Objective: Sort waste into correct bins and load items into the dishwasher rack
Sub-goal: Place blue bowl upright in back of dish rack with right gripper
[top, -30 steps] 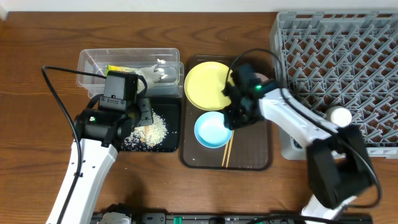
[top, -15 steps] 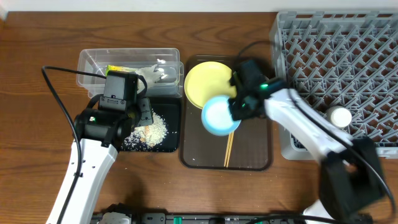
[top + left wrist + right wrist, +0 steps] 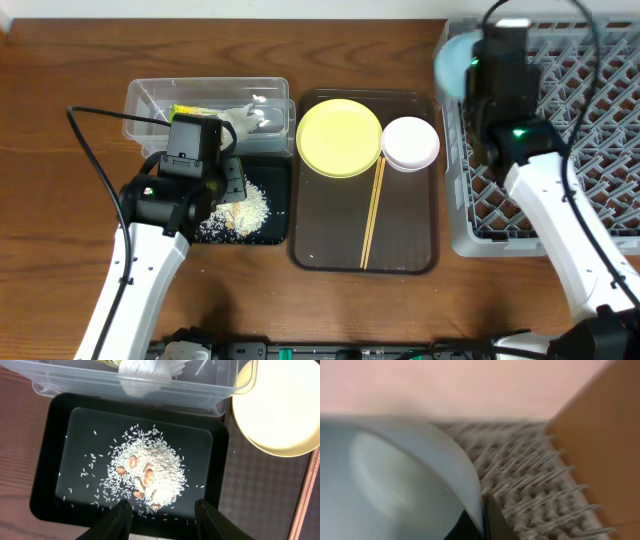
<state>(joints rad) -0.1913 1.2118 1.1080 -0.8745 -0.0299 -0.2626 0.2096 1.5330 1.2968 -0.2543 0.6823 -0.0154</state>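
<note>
My right gripper should keep hold of the light blue bowl and lower it about 13 cm before letting go, until it stands among the rack's wires, because the bowl sticks out past the rack's side.
My right gripper (image 3: 472,72) is shut on the rim of the light blue bowl (image 3: 452,60) and holds it tilted above the back left corner of the grey dishwasher rack (image 3: 590,120). In the right wrist view the bowl (image 3: 395,485) fills the left, with the rack (image 3: 540,480) behind it. My left gripper (image 3: 230,185) is open and empty over the black tray (image 3: 282,170) of rice scraps (image 3: 243,212). The clear tub (image 3: 150,95) holds the wrapper (image 3: 188,112) and tissue (image 3: 250,120). The yellow plate (image 3: 340,138), pink bowl (image 3: 411,143) and chopsticks (image 3: 372,215) lie on the brown tray. The cup is out of view.
The dark brown serving tray (image 3: 330,240) lies between the bins and the rack. In the left wrist view the rice (image 3: 145,472) lies in the black tray (image 3: 50,450), with the clear tub (image 3: 150,387) behind and the plate (image 3: 280,405) at right.
My right gripper has lifted the blue bowl off the brown tray and carried it back and right to above the rack's corner. The pink bowl now shows. The left arm has not moved.
</note>
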